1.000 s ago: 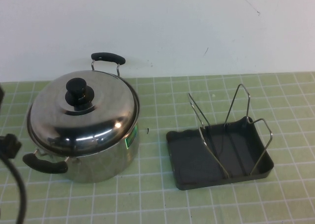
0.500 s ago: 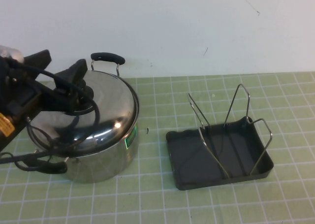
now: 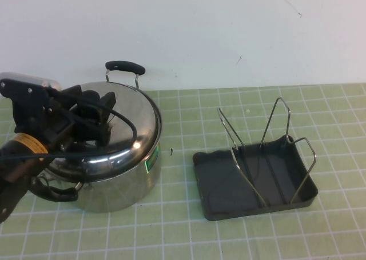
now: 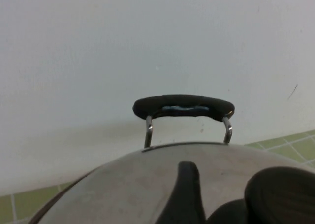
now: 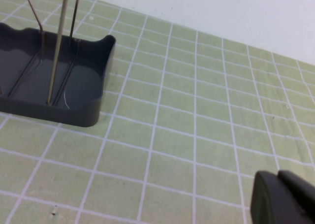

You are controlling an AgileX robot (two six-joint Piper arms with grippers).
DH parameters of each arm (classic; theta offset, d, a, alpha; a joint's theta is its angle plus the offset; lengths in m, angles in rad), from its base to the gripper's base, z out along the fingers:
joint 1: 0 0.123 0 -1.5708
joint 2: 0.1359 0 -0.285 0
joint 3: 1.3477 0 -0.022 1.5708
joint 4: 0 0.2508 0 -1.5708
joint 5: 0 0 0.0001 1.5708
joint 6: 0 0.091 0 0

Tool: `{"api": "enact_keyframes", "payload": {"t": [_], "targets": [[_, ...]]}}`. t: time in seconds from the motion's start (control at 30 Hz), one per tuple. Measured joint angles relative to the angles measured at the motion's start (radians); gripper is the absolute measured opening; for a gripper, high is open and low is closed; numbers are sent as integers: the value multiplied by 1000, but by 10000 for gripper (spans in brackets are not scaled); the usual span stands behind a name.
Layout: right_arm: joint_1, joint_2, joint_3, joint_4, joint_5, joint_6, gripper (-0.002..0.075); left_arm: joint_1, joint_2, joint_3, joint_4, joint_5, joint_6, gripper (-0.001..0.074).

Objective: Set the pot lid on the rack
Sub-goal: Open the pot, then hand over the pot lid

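Observation:
My left gripper takes hold of the lid by its narrow black knob next, since the smooth dome spreads far beyond my fingers.
The shiny pot lid (image 3: 136,114) lies on the steel pot (image 3: 123,183) at the left of the mat. My left gripper (image 3: 104,120) is low over the lid's centre, open, with its jaws on either side of the black knob. The arm hides the knob in the high view. In the left wrist view one finger (image 4: 186,194) stands beside the knob (image 4: 281,194) with a gap of lid (image 4: 123,189) between them. The rack (image 3: 220,188), a dark grey tray with wire loops, stands empty at the right and also shows in the right wrist view (image 5: 74,81). My right gripper (image 5: 283,199) is shut and hovers over bare mat beside the rack.
The pot's far black handle (image 3: 124,66) sticks up by the white wall, and its near handle (image 3: 54,192) points at me. The green gridded mat (image 3: 177,226) lies between the pot and the rack. The rack's wire loops (image 3: 280,123) stand upright.
My left arm has come in from the left and lowered onto the lid, so its jaws now straddle the knob. The lid, pot and rack have not moved.

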Motion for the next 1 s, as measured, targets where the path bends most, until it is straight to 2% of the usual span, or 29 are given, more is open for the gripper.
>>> {"api": "enact_keyframes", "payload": {"t": [0.07, 0.13, 0.17, 0.27, 0.57, 0.67, 0.77, 0.87, 1.0], "targets": [[0, 0, 0, 0, 0, 0, -1, 0, 24, 0, -5, -12, 0, 538], [0, 0, 0, 0, 0, 0, -1, 0, 34, -4, -9, -44, 2, 496], [0, 0, 0, 0, 0, 0, -1, 0, 37, -4, -12, -52, 2, 464], [0, 0, 0, -3, 0, 0, -1, 0, 40, -6, -14, -81, 4, 306], [0, 0, 0, -109, 2, 0, -1, 0, -11, -6, -9, -163, 7, 310], [0, 0, 0, -105, 2, 17, -1, 0, -94, -6, 35, -197, -81, 310], [0, 0, 0, 12, -15, 153, -1, 0, -192, -6, 155, -229, -307, 310], [0, 0, 2, 220, -54, 317, -1, 0, -252, -6, 325, -254, -544, 310], [0, 0, 2, 383, -151, 402, -1, -13, -267, -6, 515, -263, -689, 310]]}}
